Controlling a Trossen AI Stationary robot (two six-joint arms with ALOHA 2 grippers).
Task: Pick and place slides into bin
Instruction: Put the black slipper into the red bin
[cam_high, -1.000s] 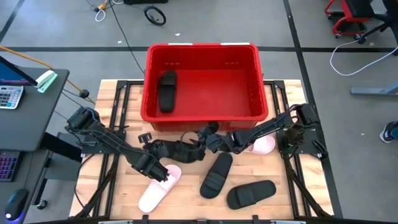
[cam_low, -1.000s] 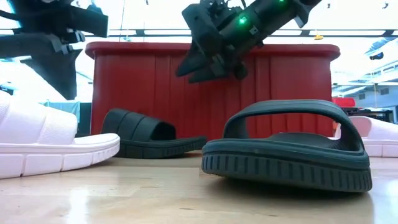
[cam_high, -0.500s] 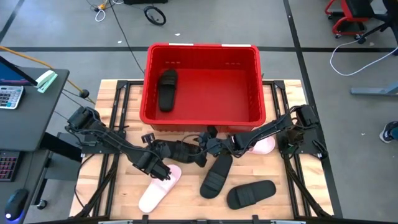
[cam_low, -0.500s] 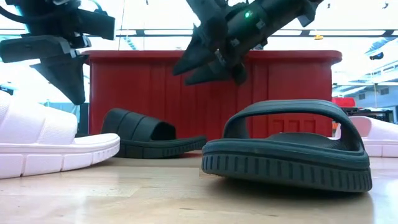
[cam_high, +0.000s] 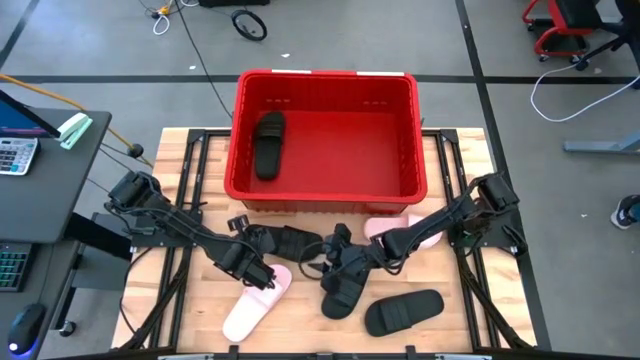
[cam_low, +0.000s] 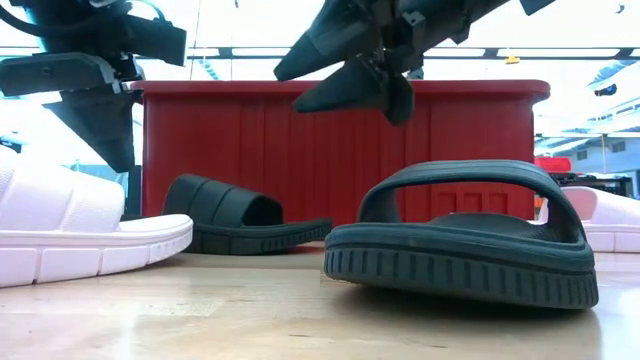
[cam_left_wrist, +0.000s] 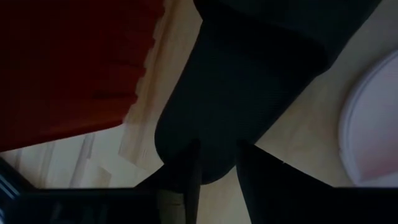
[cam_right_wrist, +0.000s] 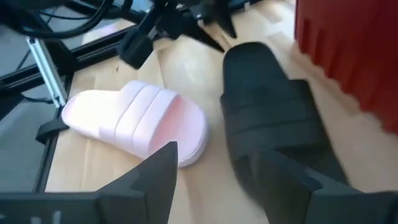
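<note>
The black slide should go into the red bin, so my right gripper will grab it by its ridged strap (cam_high: 297, 240) (cam_right_wrist: 273, 118) next.
The red bin (cam_high: 330, 196) stands at the table's far middle with one black slide (cam_high: 268, 145) lying inside. A black slide (cam_high: 292, 243) lies on its sole just in front of the bin. My left gripper (cam_left_wrist: 217, 177) is open and hovers at this slide's left end, above the near-left pink slide (cam_high: 252, 305). My right gripper (cam_right_wrist: 214, 155) is open and hovers off the same slide's right end (cam_right_wrist: 273, 118), over the middle black slide (cam_high: 343, 285). Neither gripper touches a slide.
A third black slide (cam_high: 403, 312) lies near the table's front right, and the middle black slide fills the low view's foreground (cam_low: 465, 235). A second pink slide (cam_high: 412, 232) lies under my right arm beside the bin. Both arms cross the table's middle close together.
My right gripper has drawn back from the bin's front wall toward the table's near edge, staying above the slides. My left gripper has come down a little toward the black slide by the bin. The bin's rim sits slightly lower in the low view than a second ago.
</note>
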